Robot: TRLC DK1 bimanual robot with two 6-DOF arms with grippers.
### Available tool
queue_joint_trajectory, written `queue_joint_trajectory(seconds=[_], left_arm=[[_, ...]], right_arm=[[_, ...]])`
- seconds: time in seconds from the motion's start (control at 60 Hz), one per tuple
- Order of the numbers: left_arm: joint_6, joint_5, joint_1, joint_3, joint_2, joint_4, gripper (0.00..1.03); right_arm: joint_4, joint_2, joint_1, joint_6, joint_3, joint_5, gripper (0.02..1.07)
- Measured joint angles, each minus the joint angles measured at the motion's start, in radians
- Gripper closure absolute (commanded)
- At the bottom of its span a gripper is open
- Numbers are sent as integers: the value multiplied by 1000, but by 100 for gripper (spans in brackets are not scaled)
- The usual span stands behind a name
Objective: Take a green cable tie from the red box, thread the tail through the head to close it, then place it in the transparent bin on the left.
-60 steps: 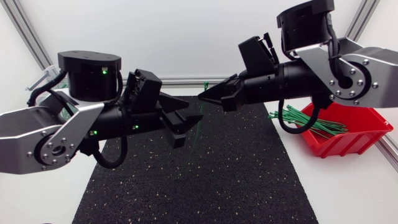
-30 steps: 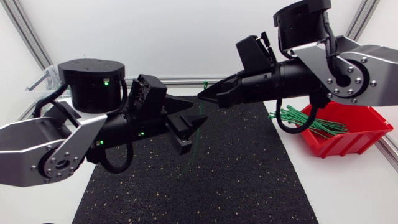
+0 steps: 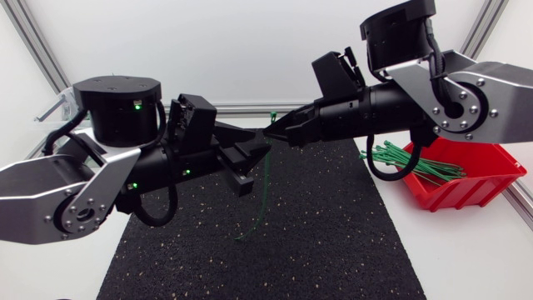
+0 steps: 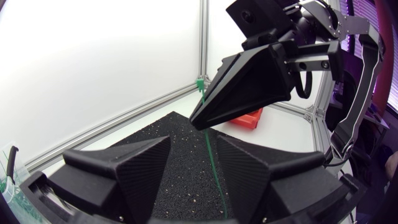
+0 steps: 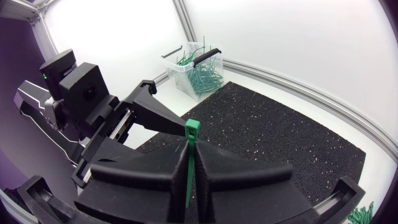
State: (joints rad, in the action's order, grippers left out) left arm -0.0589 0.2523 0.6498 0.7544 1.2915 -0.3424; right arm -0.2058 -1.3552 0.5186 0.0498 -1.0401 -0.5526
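Note:
The green cable tie needs its head free to take the tail, so my left gripper will grab the tie by the strap below its head next.
My right gripper (image 3: 275, 130) is shut on a green cable tie (image 3: 263, 187) just below its head (image 5: 192, 129), holding it upright above the black mat (image 3: 333, 242). The strap hangs down, and its tail curls near the mat. My left gripper (image 3: 252, 163) faces it from the left, open. In the left wrist view the strap (image 4: 211, 155) runs between the left gripper's (image 4: 194, 169) spread fingers, close to one pad. The red box (image 3: 466, 179) with several green ties (image 3: 416, 162) sits at the right. The transparent bin (image 5: 198, 65) with ties stands at the mat's far left corner.
The two arms meet over the middle of the mat, high above it. Aluminium frame rails (image 3: 250, 108) run along the table's back edge. The red box lies under my right arm's elbow.
My left gripper has stayed about where it was, still open. The right gripper shifted slightly left, and the tie's tail now hangs in full view.

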Motion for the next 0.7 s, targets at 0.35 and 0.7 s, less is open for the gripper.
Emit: queue_joint_trajectory(seconds=[0.35, 0.7], left_arm=[[10, 0, 0, 5, 13, -7, 73], [10, 3, 14, 6, 13, -7, 100]], right_arm=[[0, 0, 18, 10, 0, 0, 101], [0, 0, 18, 11, 0, 4, 101]])
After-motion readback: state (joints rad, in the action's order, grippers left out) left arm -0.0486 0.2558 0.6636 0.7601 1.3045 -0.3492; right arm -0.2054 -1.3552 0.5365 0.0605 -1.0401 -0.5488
